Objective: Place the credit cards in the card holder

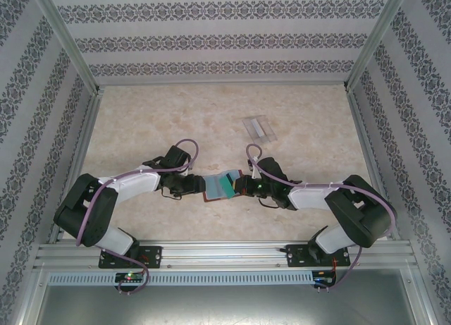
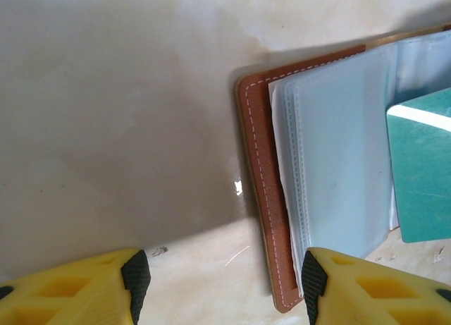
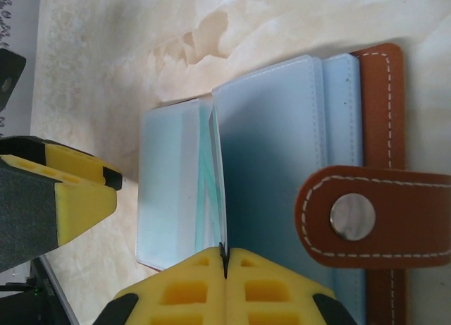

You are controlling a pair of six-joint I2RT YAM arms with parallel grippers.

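The teal credit card is held at a slant at the open side of the sleeve and would drop short if I opened now. My right gripper should move the card about 8 cm toward my left gripper, into the sleeve, before it opens.
The reddish-brown card holder (image 1: 211,192) lies open on the table between my two grippers, its clear pale-blue sleeves (image 2: 338,163) fanned out. My right gripper (image 3: 225,253) is shut on a teal credit card (image 3: 220,184), held on edge over the sleeves; from above the card (image 1: 227,185) lies across the holder's middle. The clasp tab (image 3: 373,219) with its metal snap lies to the right. My left gripper (image 2: 222,283) is open, one finger (image 2: 331,283) over the sleeves' near corner, the other (image 2: 113,283) on bare table, with the holder's stitched edge (image 2: 257,170) between them.
A clear plastic case (image 1: 259,127) lies on the marble-look tabletop behind the holder, to the right. Patterned walls and metal frame rails enclose the table on three sides. The left gripper's yellow finger (image 3: 70,191) shows beside the sleeves in the right wrist view.
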